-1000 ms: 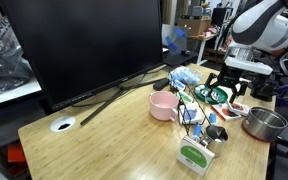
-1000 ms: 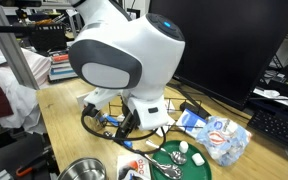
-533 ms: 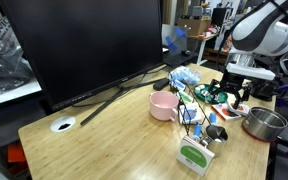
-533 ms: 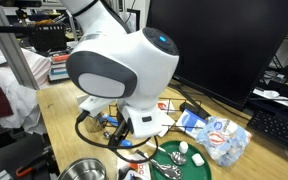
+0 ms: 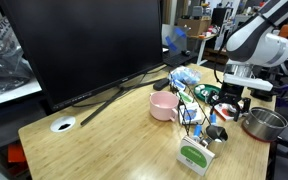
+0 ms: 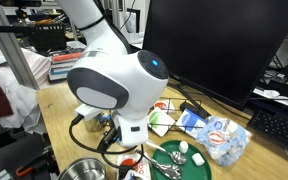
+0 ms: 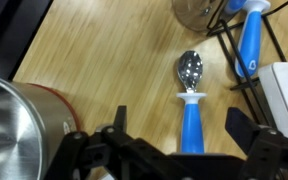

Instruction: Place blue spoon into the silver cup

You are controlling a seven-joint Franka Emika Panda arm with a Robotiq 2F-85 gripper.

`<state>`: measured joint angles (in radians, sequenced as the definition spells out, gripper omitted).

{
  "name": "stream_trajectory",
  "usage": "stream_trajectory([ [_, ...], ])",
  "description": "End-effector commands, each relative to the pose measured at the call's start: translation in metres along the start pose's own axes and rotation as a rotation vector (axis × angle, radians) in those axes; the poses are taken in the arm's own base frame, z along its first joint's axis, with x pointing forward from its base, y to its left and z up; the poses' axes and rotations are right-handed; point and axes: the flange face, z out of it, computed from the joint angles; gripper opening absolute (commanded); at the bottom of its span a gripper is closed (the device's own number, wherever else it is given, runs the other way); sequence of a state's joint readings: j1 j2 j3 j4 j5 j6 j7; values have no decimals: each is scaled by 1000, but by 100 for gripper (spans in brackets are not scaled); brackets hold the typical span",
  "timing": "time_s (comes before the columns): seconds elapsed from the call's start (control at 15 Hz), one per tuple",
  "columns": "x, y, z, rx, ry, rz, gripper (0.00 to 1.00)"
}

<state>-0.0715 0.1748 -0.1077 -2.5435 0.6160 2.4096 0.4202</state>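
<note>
I need to grip the blue spoon (image 7: 190, 108) by its blue handle with my gripper next, so that the spoon's shiny bowl stays free to go into the silver cup.
In the wrist view the blue spoon (image 7: 190, 108) lies flat on the wooden table, blue handle toward me and shiny bowl pointing away. My gripper (image 7: 184, 138) is open, one finger on each side of the handle, just above it and not touching. The silver cup (image 7: 197, 10) shows partly at the top edge, beyond the spoon's bowl. In an exterior view the gripper (image 5: 230, 104) hangs low over the table beside the small silver cup (image 5: 216, 132). In the exterior view from the arm's side the arm's body hides the gripper and the spoon.
A wide steel pot (image 7: 19, 125) stands close to the left finger and also shows in both exterior views (image 5: 264, 123) (image 6: 82, 170). A second blue-handled utensil (image 7: 250, 42), a black wire rack and a white box (image 7: 284, 92) lie on the right. A pink mug (image 5: 164, 105) stands near the monitor.
The arm has come down toward the table and the gripper now sits lower, near the steel pot and the silver cup. Nothing on the table has moved.
</note>
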Motion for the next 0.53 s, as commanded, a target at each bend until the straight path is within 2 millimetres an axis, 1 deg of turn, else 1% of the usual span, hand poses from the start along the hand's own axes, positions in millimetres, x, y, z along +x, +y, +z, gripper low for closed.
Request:
stream_trajectory([
  [0.0, 7, -4, 5, 40, 8, 62, 100],
  [0.2, 17, -6, 6, 72, 75, 77, 100],
  [0.47, 28, -13, 7, 84, 115, 79, 100],
])
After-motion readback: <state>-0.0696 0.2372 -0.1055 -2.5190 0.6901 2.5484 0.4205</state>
